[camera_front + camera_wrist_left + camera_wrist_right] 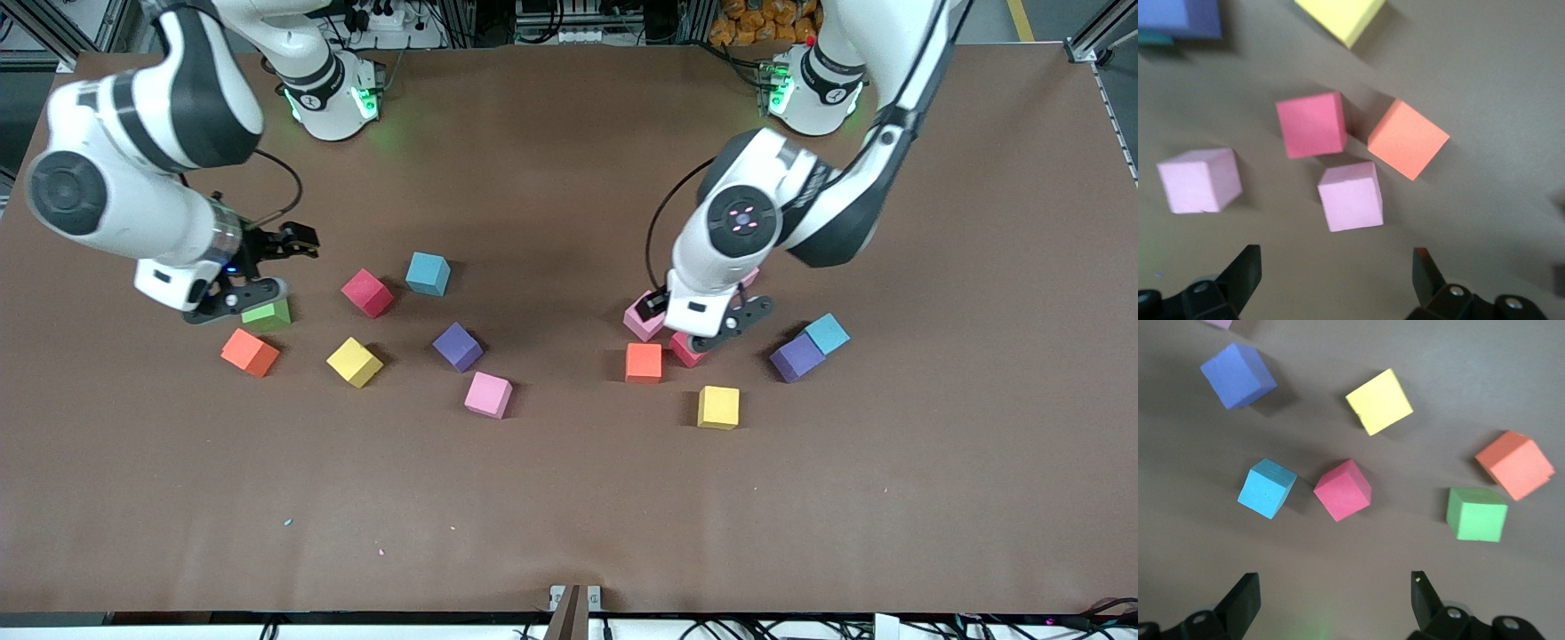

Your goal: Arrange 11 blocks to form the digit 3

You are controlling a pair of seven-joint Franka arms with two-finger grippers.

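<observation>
My left gripper takes hold of the pink block by its open opposite sides next, because the red block (pixel 688 350) crowds the side between them.
The blocks lie scattered in two loose groups, and no digit 3 shows. Toward the right arm's end lie an orange block (pixel 250 352), red (pixel 367 292), light blue (pixel 428 273), yellow (pixel 355 362), purple (pixel 458 346) and pink (pixel 488 395). Toward the left arm's end lie pink (pixel 643 318), orange (pixel 643 362), red (pixel 686 349), yellow (pixel 718 407), purple (pixel 796 357) and light blue (pixel 828 332). My left gripper (pixel 1337 277) hangs open over the pink block (pixel 1351 196) and red block (pixel 1311 124), holding nothing. My right gripper (pixel 1335 597) is open and empty above bare table beside the green cube (pixel 1476 514).
The green cube (pixel 267 313) sits under the right hand, just farther from the front camera than the orange block. A further pink block (pixel 1199 180) lies mostly hidden by the left arm in the front view. The brown table (pixel 569 498) has broad bare room toward the front camera.
</observation>
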